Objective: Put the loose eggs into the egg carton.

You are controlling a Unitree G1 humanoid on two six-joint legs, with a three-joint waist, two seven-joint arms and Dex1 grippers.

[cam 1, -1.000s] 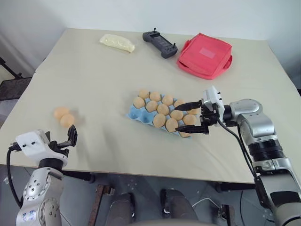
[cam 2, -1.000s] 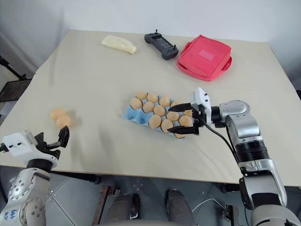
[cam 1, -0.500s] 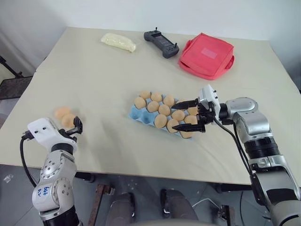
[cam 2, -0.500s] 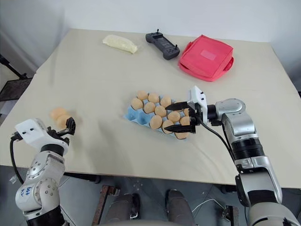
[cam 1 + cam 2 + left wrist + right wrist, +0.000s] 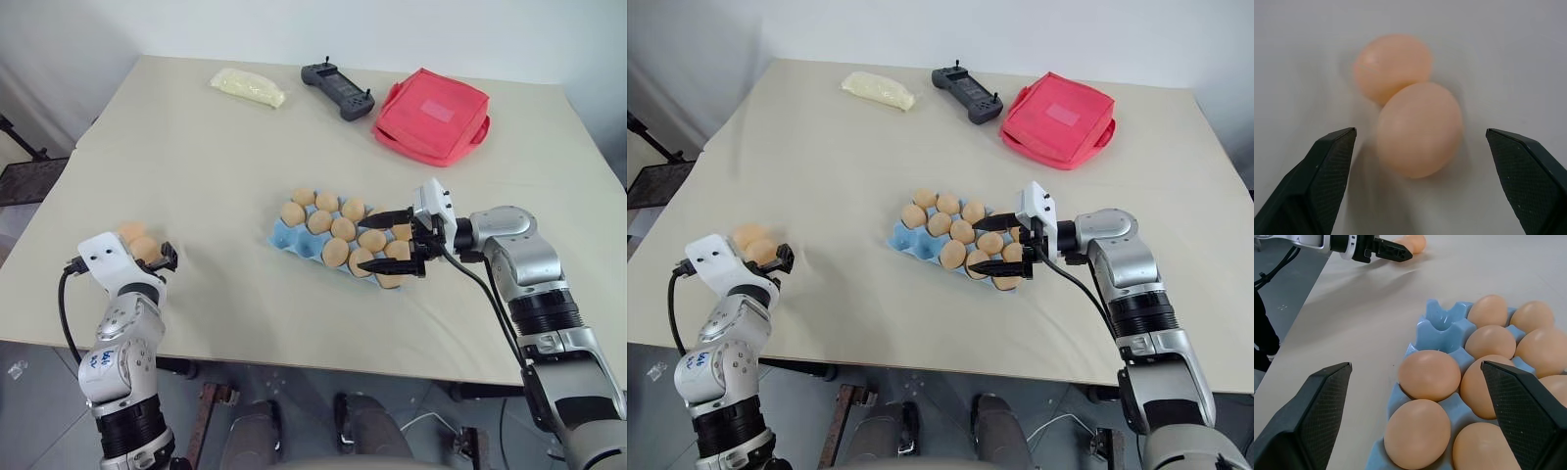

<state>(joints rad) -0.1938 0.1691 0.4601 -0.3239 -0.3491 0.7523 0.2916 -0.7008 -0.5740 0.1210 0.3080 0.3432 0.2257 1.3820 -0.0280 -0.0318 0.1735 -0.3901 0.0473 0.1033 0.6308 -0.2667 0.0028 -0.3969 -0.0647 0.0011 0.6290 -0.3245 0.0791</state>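
The nearer egg sits between my left gripper's fingers, which are level with its middle, so my gripper would hold it if I closed now.
Two loose eggs (image 5: pixel 132 233) lie touching each other near the table's left edge. In the left wrist view the nearer egg (image 5: pixel 1420 128) sits between the tips of my open left gripper (image 5: pixel 1420 133), with a gap on each side, and the other egg (image 5: pixel 1393 66) lies just beyond it. The light blue egg carton (image 5: pixel 281 235) sits mid-table holding several eggs, with a corner cup (image 5: pixel 1440 325) bare. My right gripper (image 5: pixel 367 241) hovers open over the carton's right end, pointing left, with nothing between its fingers.
A pale yellow packet (image 5: pixel 247 86), a black controller (image 5: pixel 334 90) and a red pouch (image 5: pixel 431 115) lie along the far side of the table. The loose eggs are close to the table's left front edge.
My left arm has come down and moved forward to the two loose eggs, its open fingers now around the nearer one. The right gripper has stayed over the carton.
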